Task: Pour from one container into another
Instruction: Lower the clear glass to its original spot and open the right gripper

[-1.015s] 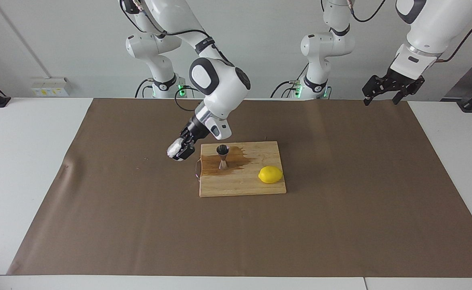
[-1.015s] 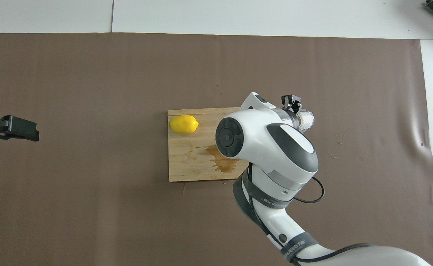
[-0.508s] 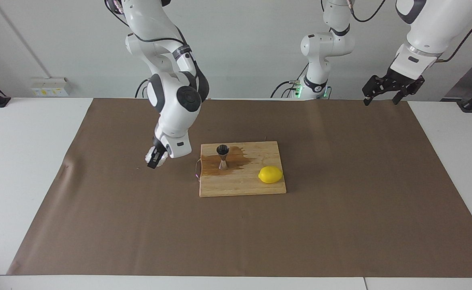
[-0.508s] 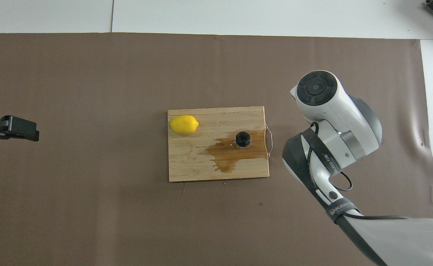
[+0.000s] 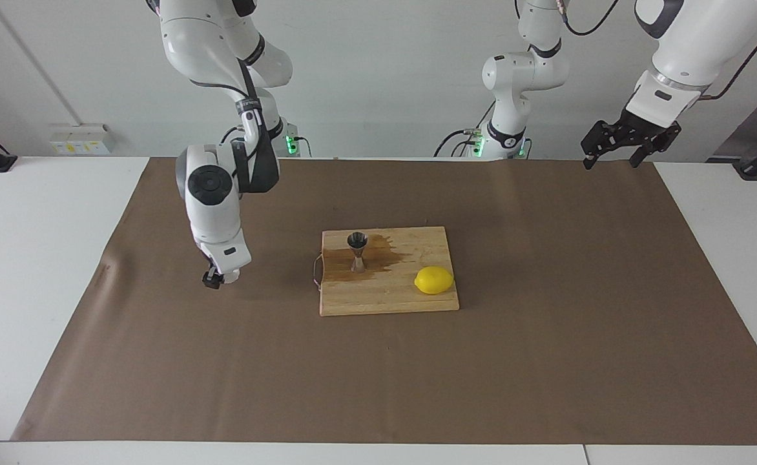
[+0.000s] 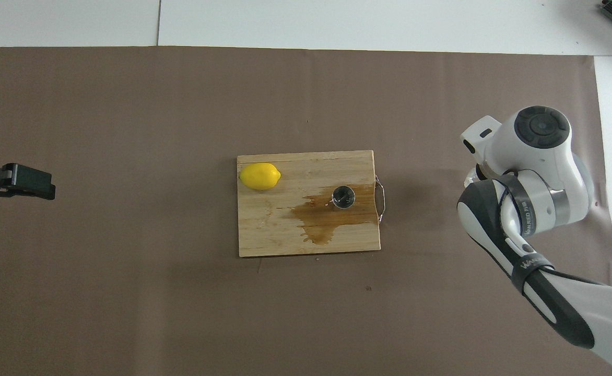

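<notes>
My right gripper should keep hold of the glass cup [image 6: 468, 180]: the cup is above the brown mat in the overhead view. I should first move it about 7 cm back and to my right, away from the cutting board, and lower it about 3 cm, and only then open the gripper to let go.
The steel jigger [image 5: 357, 250] stands upright on the wooden cutting board [image 5: 385, 300], in a brown spill [image 5: 388, 255]; it also shows in the overhead view [image 6: 343, 196]. My right gripper [image 5: 217, 279] points down, low over the brown mat beside the board, toward the right arm's end of the table. It is shut on the clear glass cup [image 5: 230, 277], which is mostly hidden by the hand. In the overhead view only a whitish edge of the cup [image 6: 468, 180] peeks out from under the arm. My left gripper [image 5: 613, 157] waits open and empty, raised over the left arm's end.
A yellow lemon [image 5: 433, 280] lies on the board at the end toward the left arm. The brown spill [image 6: 321, 219] spreads from the jigger across the board [image 6: 264, 230]. A brown mat [image 5: 546, 323] covers the table. The left gripper [image 6: 13, 180] shows at the overhead view's edge.
My right arm has swung away from the jigger toward its own end of the table, turned the cup from tilted to pointing down, and lowered it to just above the mat. The left arm has not moved.
</notes>
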Robot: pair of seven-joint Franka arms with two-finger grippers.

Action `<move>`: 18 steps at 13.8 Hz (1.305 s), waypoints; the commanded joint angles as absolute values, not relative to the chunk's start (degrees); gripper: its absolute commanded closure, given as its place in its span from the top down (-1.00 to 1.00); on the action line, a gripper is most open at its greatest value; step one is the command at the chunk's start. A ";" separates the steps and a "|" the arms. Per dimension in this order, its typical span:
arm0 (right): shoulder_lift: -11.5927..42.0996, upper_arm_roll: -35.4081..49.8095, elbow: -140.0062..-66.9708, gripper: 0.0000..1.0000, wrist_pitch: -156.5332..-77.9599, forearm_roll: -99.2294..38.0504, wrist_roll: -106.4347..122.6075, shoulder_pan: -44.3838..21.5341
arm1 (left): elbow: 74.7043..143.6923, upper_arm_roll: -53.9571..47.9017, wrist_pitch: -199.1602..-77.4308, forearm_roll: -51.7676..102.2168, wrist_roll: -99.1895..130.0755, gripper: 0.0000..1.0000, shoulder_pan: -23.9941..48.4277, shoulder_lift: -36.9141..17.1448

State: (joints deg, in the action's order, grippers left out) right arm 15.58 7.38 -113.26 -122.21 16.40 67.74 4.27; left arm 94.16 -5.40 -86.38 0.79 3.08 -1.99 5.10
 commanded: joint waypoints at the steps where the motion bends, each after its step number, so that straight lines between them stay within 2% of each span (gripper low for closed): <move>1: 13.45 8.17 -116.54 -1.00 -123.57 13.19 74.69 6.76 | 94.31 -5.45 -85.61 1.41 2.55 1.00 -2.46 5.36; 8: 10.99 8.17 -122.77 -0.99 -123.48 11.43 81.65 11.42 | 94.31 -5.45 -85.61 1.41 2.55 1.00 -2.46 5.36; 9: 10.73 8.17 -123.22 -0.81 -123.49 11.43 82.35 11.43 | 94.31 -5.45 -85.61 1.41 2.55 1.00 -2.46 5.36; 10: 10.72 8.17 -123.14 -0.08 -123.49 11.51 83.05 11.43 | 94.31 -5.45 -85.61 1.41 2.55 1.00 -2.46 5.36; 11: 10.72 8.09 -123.05 0.99 -123.40 11.43 83.23 11.34 | 94.31 -5.45 -85.61 1.41 2.55 1.00 -2.46 5.36; 18: 9.76 8.09 -117.96 1.00 -118.92 11.34 82.45 10.90 | 94.31 -5.45 -85.61 1.41 2.55 1.00 -2.46 5.36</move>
